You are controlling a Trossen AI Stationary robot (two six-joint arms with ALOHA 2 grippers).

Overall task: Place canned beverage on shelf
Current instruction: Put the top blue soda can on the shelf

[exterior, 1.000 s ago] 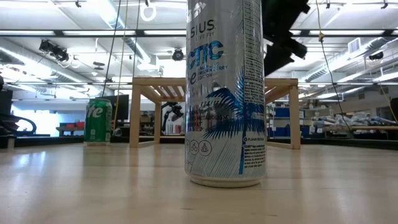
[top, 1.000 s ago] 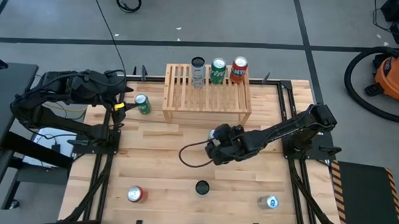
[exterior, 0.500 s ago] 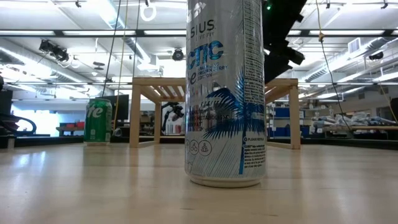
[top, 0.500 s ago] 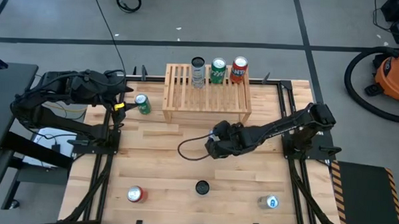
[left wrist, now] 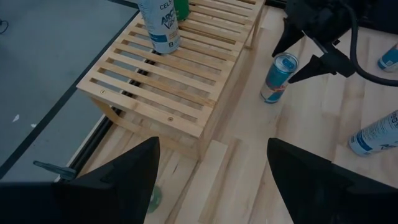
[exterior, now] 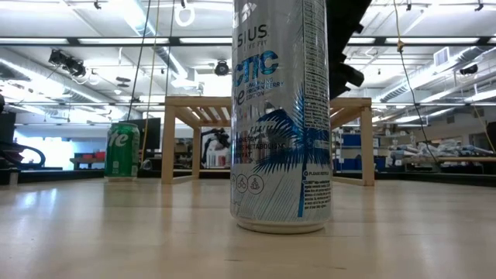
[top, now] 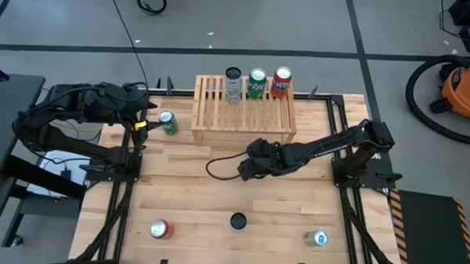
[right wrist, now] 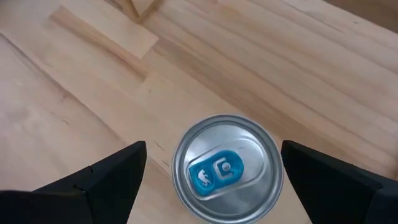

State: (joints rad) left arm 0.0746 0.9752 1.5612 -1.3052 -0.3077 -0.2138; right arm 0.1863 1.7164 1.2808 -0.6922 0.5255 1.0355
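My right gripper should close, because the gripper's fingers are on both sides of its silver rim, next to the blue tab. Closing now would hold the can.
A slim blue-and-silver can (left wrist: 278, 77) stands upright on the table in front of the light-wood slatted shelf (top: 243, 117). Its silver top with a blue tab (right wrist: 227, 168) shows in the right wrist view. My right gripper (right wrist: 213, 149) hovers over it, open and pointing down, one finger on each side of the top without touching; in the high view (top: 245, 168) it hides the can. My left gripper (left wrist: 211, 186) is open and empty at the table's far left (top: 143, 126), beside a green can (top: 167, 122).
Three cans stand along the shelf's far edge: silver (top: 233, 85), green (top: 257, 83) and red (top: 281, 81). Near the table's front edge stand a red can (top: 159, 229), a tall silver can (top: 238, 221) that fills the low view (exterior: 280, 116), and a blue-white can (top: 319, 238).
My right gripper has moved toward the table's far edge and a little to the left, nearer the shelf, and now hangs over the blue can. Its fingers have stayed open. The cans have not moved.
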